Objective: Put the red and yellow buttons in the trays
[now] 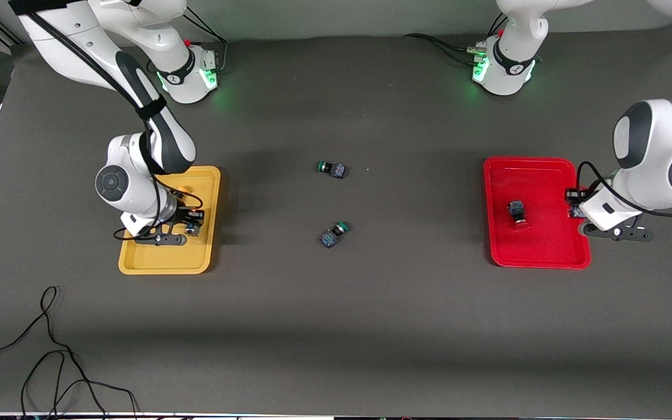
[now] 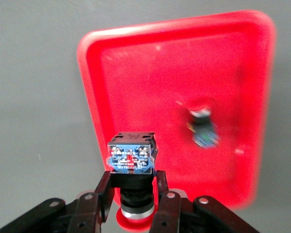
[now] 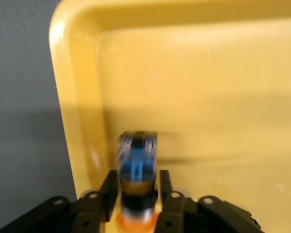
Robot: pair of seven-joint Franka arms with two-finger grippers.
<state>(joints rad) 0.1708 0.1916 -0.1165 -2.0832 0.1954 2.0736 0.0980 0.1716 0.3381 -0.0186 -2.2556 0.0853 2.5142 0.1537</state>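
Observation:
My left gripper holds the red button high above the red tray's rim. It needs to lower the button in before it lets go.
My left gripper is shut on a red-capped button, cap toward the wrist. It holds it over the rim of the red tray at the left arm's end. A second red button lies in that tray. My right gripper is low in the yellow tray, its jaws opening round a yellow-orange-capped button. A second yellow-orange cap shows in the yellow tray beside the right arm.
Two green-capped switches lie on the dark table between the trays, one farther from the front camera and one nearer. A loose black cable lies near the table's front edge at the right arm's end.

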